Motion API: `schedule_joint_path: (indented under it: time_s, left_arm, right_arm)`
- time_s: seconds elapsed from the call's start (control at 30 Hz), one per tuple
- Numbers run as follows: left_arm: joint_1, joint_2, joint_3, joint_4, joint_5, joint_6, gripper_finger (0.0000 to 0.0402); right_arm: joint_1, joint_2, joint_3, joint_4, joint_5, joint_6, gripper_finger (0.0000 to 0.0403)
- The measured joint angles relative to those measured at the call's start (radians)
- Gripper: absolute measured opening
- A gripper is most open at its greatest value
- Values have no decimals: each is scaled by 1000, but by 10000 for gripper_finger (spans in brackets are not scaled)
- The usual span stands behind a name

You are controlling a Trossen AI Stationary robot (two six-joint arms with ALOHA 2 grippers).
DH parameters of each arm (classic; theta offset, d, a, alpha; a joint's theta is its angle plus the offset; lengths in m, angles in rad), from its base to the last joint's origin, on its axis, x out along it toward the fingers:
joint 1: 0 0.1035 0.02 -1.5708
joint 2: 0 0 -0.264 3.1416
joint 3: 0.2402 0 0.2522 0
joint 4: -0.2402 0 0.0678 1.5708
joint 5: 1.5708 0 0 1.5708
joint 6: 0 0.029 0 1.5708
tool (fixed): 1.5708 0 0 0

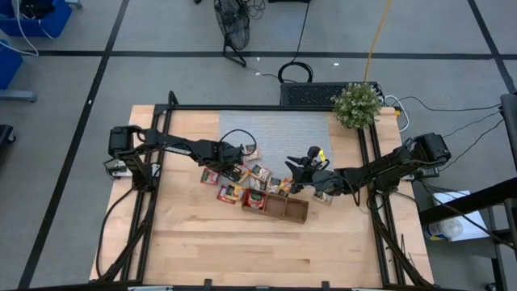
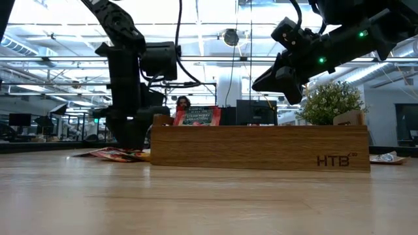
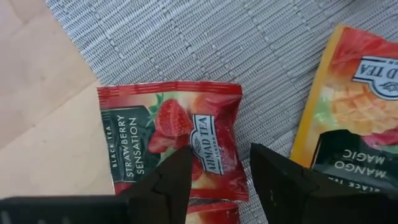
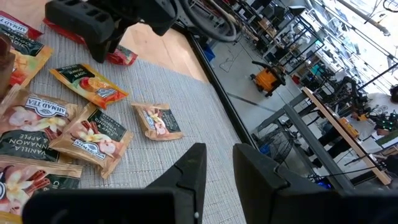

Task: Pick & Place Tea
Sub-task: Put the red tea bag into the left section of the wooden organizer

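Observation:
My left gripper closes on the packet next, since its fingers straddle the strawberry packet's side edge [image 3: 235, 142], low over the mat.
Several tea packets [image 1: 246, 179] lie flat on the grey mat [image 1: 275, 133] and the wood, left of and behind the wooden tray [image 1: 283, 208]. One red packet [image 2: 196, 116] stands in the tray's left compartment. My left gripper [image 3: 221, 155] points down, open, low over a red strawberry packet [image 3: 168, 130] at the mat's left edge, with one fingertip over the packet's middle and the other past its edge. An orange mango packet [image 3: 354, 106] lies beside it. My right gripper [image 4: 219, 155] hangs above the mat right of the pile, nearly level, open by a narrow gap, with nothing between its fingers. My left gripper comes at the red strawberry packet from above with its fingers pointing down. One fingertip [image 3: 180, 165] stands over the packet's printed face [image 3: 205, 146]. The fingers hide the spot, so I cannot tell whether they touch the packet, which lies flat.
A potted plant [image 1: 357, 105] stands at the far right corner, with a dark box [image 1: 311, 93] beside it. A black frame rail [image 1: 371, 162] runs along the table's sides. Bare wood [image 1: 242, 250] lies toward the near edge. The tray's wall [image 2: 261, 147] spans only the middle of the low view.

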Motion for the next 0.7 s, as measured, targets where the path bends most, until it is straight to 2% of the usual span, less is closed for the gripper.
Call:
schedule_joint_path:
  time_s: [0.2, 0.3, 0.43, 0.47, 0.6, 0.7]
  left_arm:
    - [-2, 0, 0, -6, 0, -2, 148]
    - [-2, 0, 0, -6, 7, 2, 107]
    - [-5, 0, 0, -7, 8, 35, 25]
    - [-8, 0, 0, -8, 8, 47, 15]
    - [-43, -11, 1, -12, -19, 124, 10]
    - [-100, -30, 41, -70, -86, 158, 7]
  right_arm:
    - [0, 0, 0, -2, 0, 0, 70]
    - [0, 0, 0, -4, 0, 0, 70]
    - [0, 0, 0, -6, 1, 0, 70]
    - [0, 0, 0, -7, 1, 0, 70]
    - [0, 0, 0, -7, 1, 0, 70]
    - [0, 0, 0, -7, 1, 0, 70]
